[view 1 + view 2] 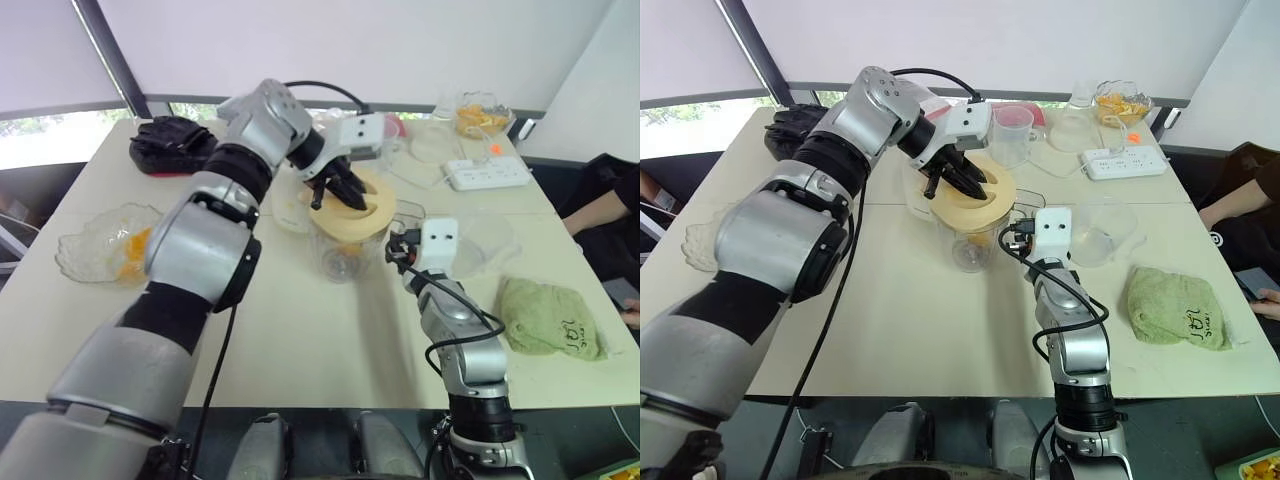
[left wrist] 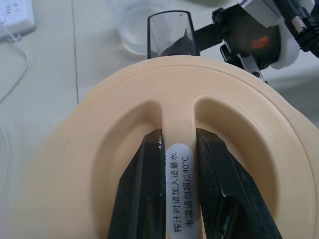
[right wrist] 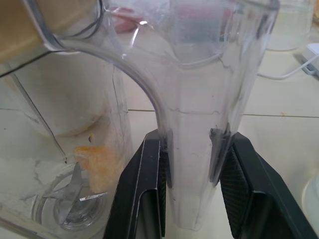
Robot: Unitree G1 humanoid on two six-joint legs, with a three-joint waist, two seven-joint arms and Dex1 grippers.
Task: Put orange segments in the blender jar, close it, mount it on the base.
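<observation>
The pale yellow lid (image 1: 365,215) (image 2: 179,79) is over the opening of the clear blender jar and would rest there, so my left gripper should open now.
The clear blender jar (image 1: 340,255) stands upright mid-table, with a piece of orange segment (image 3: 97,162) beside the metal blade at its bottom. A pale yellow round lid (image 1: 365,215) lies over the jar's mouth, slightly tilted. My left gripper (image 1: 335,190) reaches down from above and is shut on the lid's raised middle ridge (image 2: 179,189). My right gripper (image 1: 400,250) comes in level from the near side and is shut on the jar's clear side handle (image 3: 192,149). The cream-white base (image 1: 290,212) sits just behind the jar, partly hidden by my left arm.
A glass bowl of orange scraps (image 1: 105,245) sits at the left, a black object (image 1: 170,145) at the far left. A clear cup (image 1: 1012,130), power strip (image 1: 487,175) and another bowl (image 1: 480,115) stand behind. A clear bowl (image 1: 1100,232), green cloth (image 1: 550,320) and a person's arm (image 1: 600,205) are on the right.
</observation>
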